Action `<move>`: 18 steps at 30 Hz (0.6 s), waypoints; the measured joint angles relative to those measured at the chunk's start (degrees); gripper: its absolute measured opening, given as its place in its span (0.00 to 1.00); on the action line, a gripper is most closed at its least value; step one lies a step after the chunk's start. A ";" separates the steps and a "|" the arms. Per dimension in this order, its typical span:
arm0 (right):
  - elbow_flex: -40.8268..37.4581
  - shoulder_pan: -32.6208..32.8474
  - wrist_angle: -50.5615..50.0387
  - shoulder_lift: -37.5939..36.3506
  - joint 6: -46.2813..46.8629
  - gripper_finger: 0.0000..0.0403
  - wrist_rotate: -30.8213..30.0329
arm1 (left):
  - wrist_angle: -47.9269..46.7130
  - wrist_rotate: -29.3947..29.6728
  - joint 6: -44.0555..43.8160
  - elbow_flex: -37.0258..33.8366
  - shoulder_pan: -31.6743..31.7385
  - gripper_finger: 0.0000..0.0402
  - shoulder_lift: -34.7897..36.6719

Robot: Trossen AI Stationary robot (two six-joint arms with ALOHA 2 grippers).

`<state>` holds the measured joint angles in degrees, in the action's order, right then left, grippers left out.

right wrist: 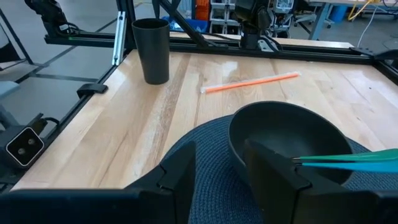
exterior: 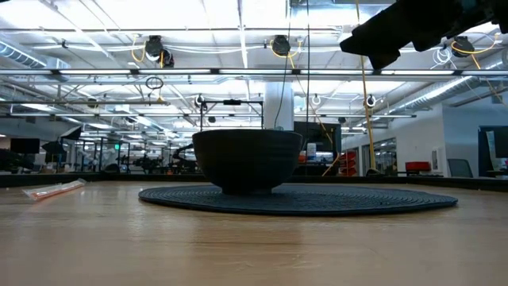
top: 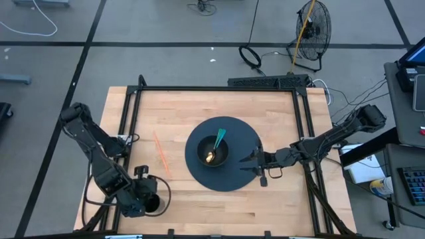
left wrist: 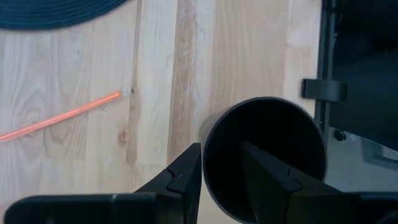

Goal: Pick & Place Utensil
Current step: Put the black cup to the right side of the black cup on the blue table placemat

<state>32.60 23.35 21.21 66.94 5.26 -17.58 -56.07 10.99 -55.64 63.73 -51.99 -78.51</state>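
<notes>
The black cup goes over beside the placemat; my left gripper should next grab its rim (left wrist: 205,163).
A black bowl (top: 214,151) stands on a round dark placemat (top: 246,143) at the table's middle. A teal utensil (top: 220,137) lies in it, its handle leaning on the far rim (right wrist: 348,160). My right gripper (top: 254,164) hovers open over the placemat's right edge, its fingers pointing at the bowl (right wrist: 286,134). My left gripper (top: 143,196) is open at the near left corner, just above a black cup (left wrist: 264,155). The cup (right wrist: 152,50) stands upright on the table with nothing in its mouth.
An orange straw (top: 161,155) lies on the wood left of the placemat, also seen in the low view (exterior: 54,189). A black frame rail (top: 129,113) runs along the table's left, far and right sides. Bare wood lies between the placemat and the near edge.
</notes>
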 joint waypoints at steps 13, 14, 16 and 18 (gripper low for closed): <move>0.00 0.00 0.64 -0.02 0.02 0.32 0.00 | -0.66 -1.43 0.09 -0.90 0.00 0.29 -1.91; 0.00 0.00 0.75 -0.02 0.02 0.32 0.00 | -0.78 -1.24 0.09 -0.90 0.00 0.29 -1.91; 0.00 0.00 0.83 -0.02 0.02 0.32 0.00 | -0.86 -0.95 0.15 -0.90 0.00 0.29 -1.91; 0.00 0.00 0.83 -0.02 0.04 0.32 0.00 | -0.85 -0.69 0.15 -0.90 0.00 0.29 -1.91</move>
<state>32.60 23.35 22.04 66.92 5.30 -17.58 -56.92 10.30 -55.48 62.83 -51.99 -80.42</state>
